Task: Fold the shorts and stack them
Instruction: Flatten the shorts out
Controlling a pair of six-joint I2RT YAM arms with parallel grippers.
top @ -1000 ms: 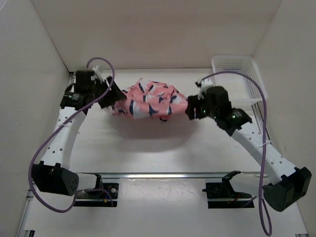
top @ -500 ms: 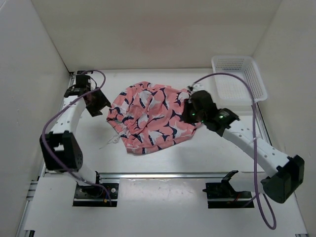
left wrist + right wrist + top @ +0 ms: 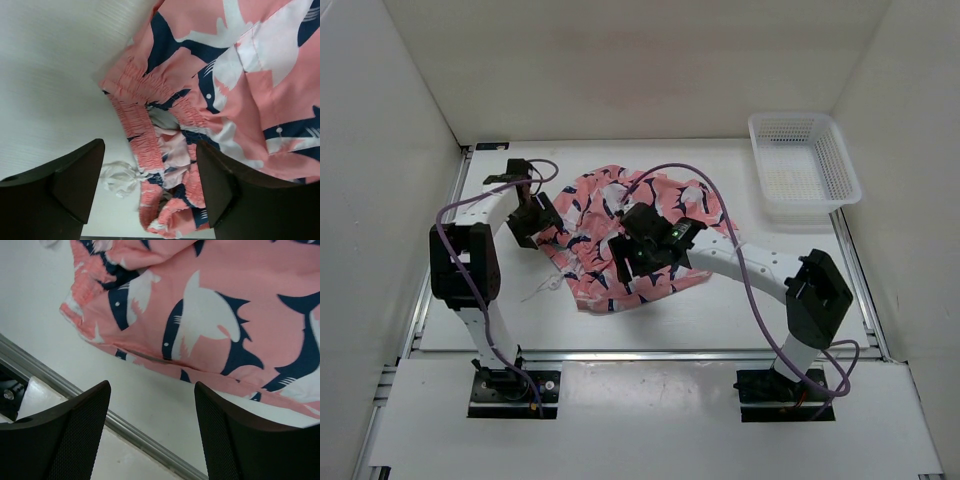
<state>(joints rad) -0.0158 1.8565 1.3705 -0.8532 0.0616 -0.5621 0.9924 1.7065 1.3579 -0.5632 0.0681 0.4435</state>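
Observation:
My left gripper will help flatten the shorts (image 3: 588,205) next. It will grab them by the gathered waistband (image 3: 562,260) near the waistband's outer corner to pull the waistband straight first.
The coral-pink shorts (image 3: 588,205) with white and navy blotches lie rumpled and spread on the white table at mid-left. My left gripper (image 3: 536,222) is open at their left edge; in the left wrist view its jaws (image 3: 150,185) stand wide apart over the gathered waistband (image 3: 145,145) and the white drawstring (image 3: 117,180), gripping nothing. My right gripper (image 3: 642,252) hovers open over the middle of the shorts. In the right wrist view the gripper (image 3: 152,425) is empty above bare table beside the shorts' near hem (image 3: 200,320).
A white mesh basket (image 3: 803,166) stands at the back right. The drawstring trails onto the table at the shorts' near left (image 3: 542,288). A metal rail (image 3: 640,353) runs along the near table edge and also shows in the right wrist view (image 3: 125,435). Side walls close in left and right.
A second ago both grippers held the shorts stretched in the air between them. The shorts now lie on the table, let go. The right arm has swung left over them.

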